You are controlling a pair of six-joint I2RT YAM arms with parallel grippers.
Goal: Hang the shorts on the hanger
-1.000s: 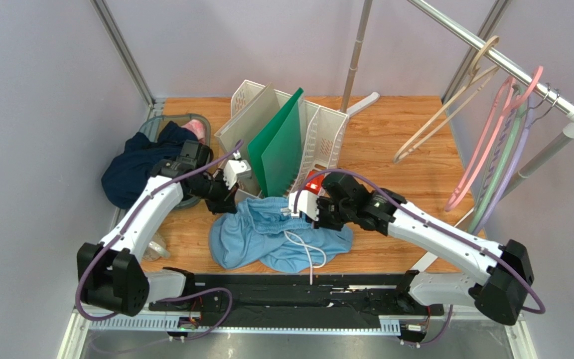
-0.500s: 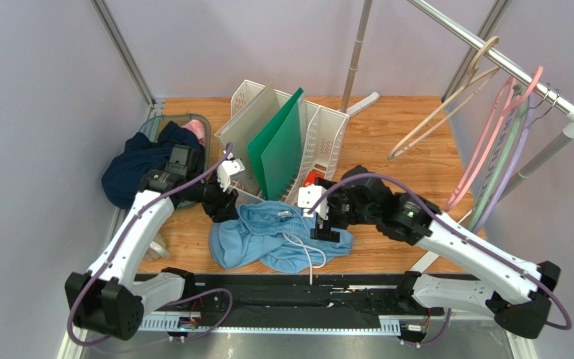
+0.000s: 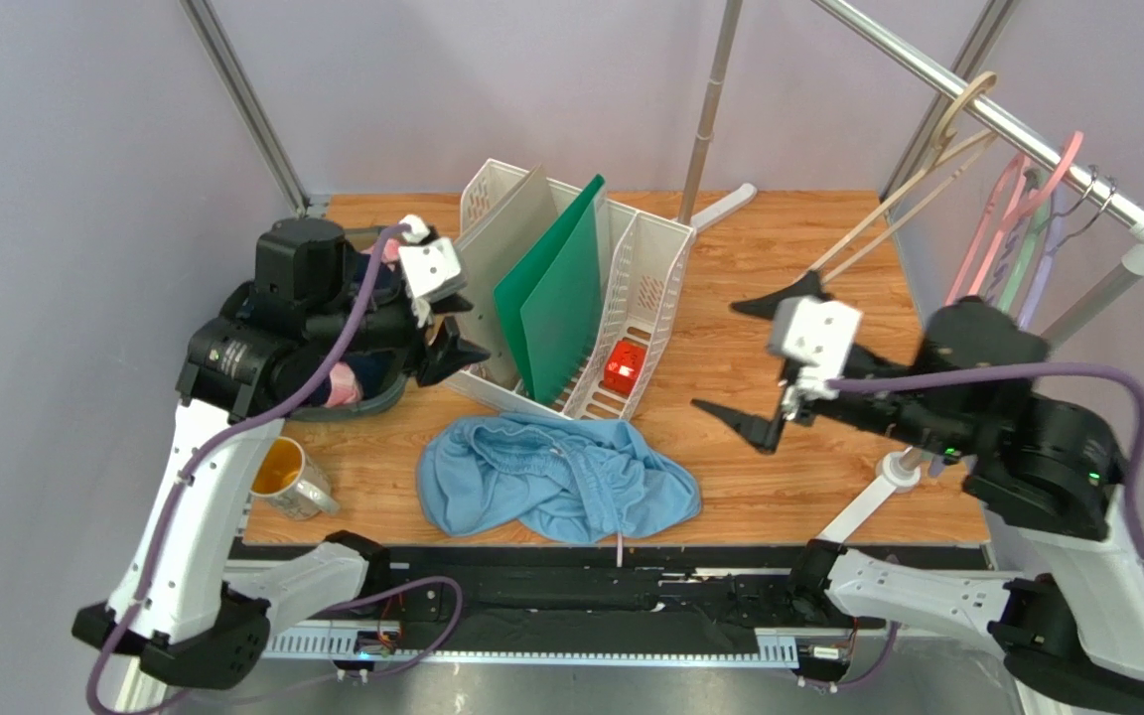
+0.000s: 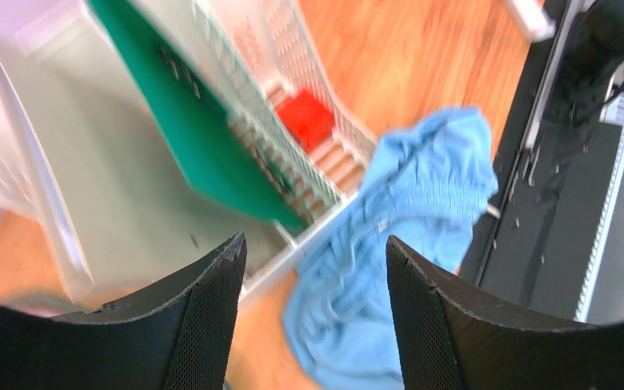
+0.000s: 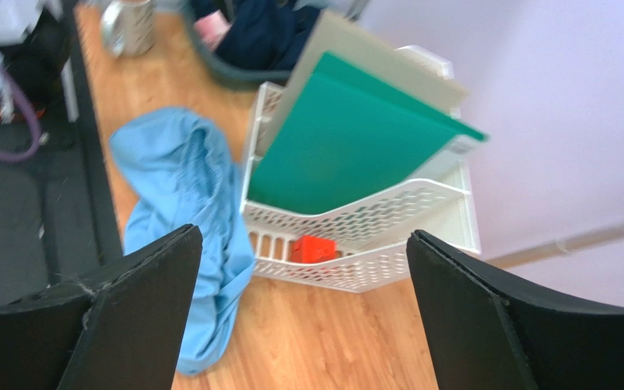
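My left gripper grabs the beige hanger by its arm's end next, so the hook end stays free to hand to my right gripper.
The light blue shorts lie crumpled on the wooden table in front of the file rack, with nothing touching them; they also show in the wrist views as the shorts and the shorts. The beige hanger hangs on the metal rail at the back right. My left gripper is raised above the rack's left end, open and empty. My right gripper hovers high to the right of the rack, open wide with nothing in it.
A white file rack holds a green folder and a red block. A dark garment in a basket sits at the left, a yellow mug at the near left. Thin pink, green and purple hangers hang on the rail.
Both grippers went from shut at the shorts to open, let the fabric go, rose and drew apart. The shorts now lie crumpled on the table.
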